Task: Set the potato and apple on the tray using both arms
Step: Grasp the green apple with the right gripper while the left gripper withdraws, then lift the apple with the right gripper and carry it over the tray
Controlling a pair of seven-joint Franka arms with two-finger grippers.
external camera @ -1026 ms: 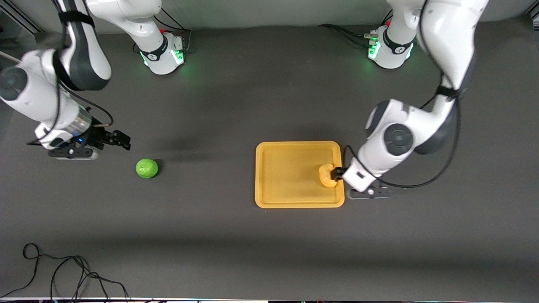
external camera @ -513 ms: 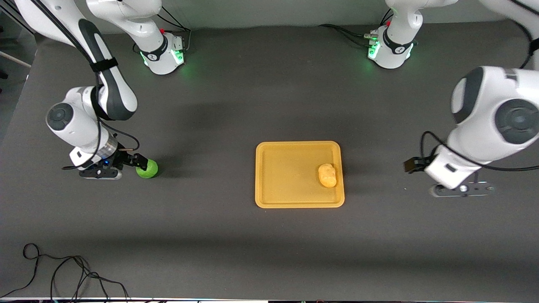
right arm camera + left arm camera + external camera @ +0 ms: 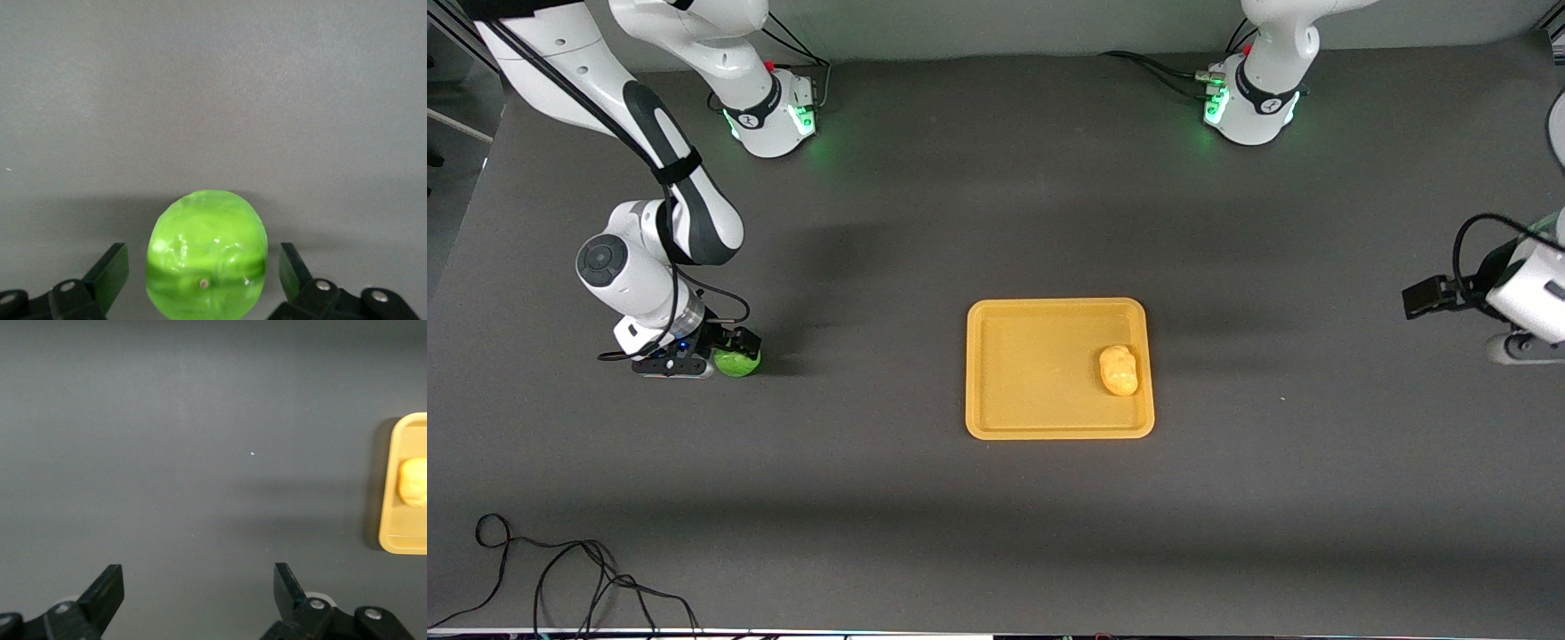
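Note:
My right gripper's fingers reach down around the green apple (image 3: 740,365) (image 3: 207,253) close over the tabletop. The gripper should close now. Closing now would hold the apple.
The green apple (image 3: 740,365) rests on the dark table toward the right arm's end. My right gripper (image 3: 738,348) is low over it, open, with one finger on each side and small gaps showing in the right wrist view, where the apple (image 3: 207,253) sits between the fingers (image 3: 110,273). The potato (image 3: 1119,370) lies in the yellow-orange tray (image 3: 1032,373), near the rim at the left arm's end. My left gripper (image 3: 1416,300) is open and empty over bare table toward the left arm's end. The left wrist view shows the tray (image 3: 400,533) and the potato (image 3: 415,482).
A black cable (image 3: 560,578) lies coiled on the table near the front camera at the right arm's end. The two arm bases with green lights (image 3: 774,116) stand along the table edge farthest from the front camera.
My right gripper came down around the apple. My left gripper let go of the potato in the tray and drew away toward its own end of the table.

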